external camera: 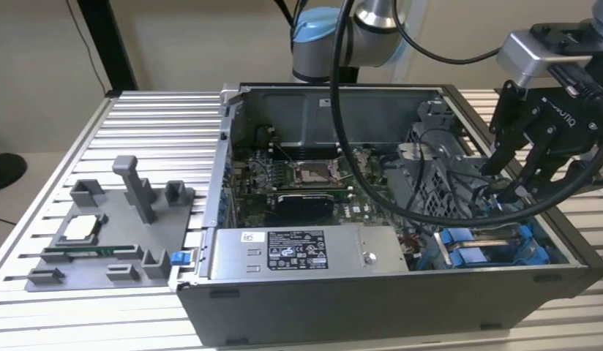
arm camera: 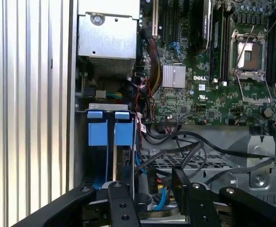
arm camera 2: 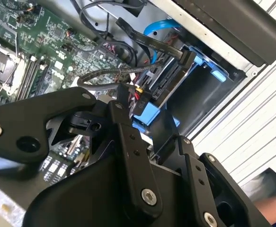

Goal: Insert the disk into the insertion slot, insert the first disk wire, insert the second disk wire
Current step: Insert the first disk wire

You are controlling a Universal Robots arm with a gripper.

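I will next plug the first disk wire into the disk (arm camera: pixel 114 153), so I will use my gripper to grab the small dark connector by its black housing (arm camera: pixel 152 181).
The disk (arm camera 2: pixel 168 85) stands edge-on in the insertion slot (external camera: pixel 477 252), at the open case's corner on the exterior view's right, its blue carrier tabs (arm camera: pixel 102 132) showing. A black flat wire ends in a connector (arm camera 2: pixel 185 57) at the disk's far end, beside a blue cable (arm camera 2: pixel 156 28). My gripper (external camera: pixel 511 194) hangs just over the slot. In both wrist views its fingers (arm camera: pixel 121 201) stand apart, open. A second black connector (arm camera: pixel 154 179), with red and yellow wires, sits between them near the disk (arm camera: pixel 128 163); I cannot see any grip on it.
The silver power supply box (external camera: pixel 312 252) fills the case's front. The motherboard (external camera: pixel 301 175) lies behind it. Loose black cables (arm camera: pixel 199 146) cross a perforated metal cage beside the slot. A grey fixture tray (external camera: pixel 106 234) rests on the slatted table at the exterior view's left.
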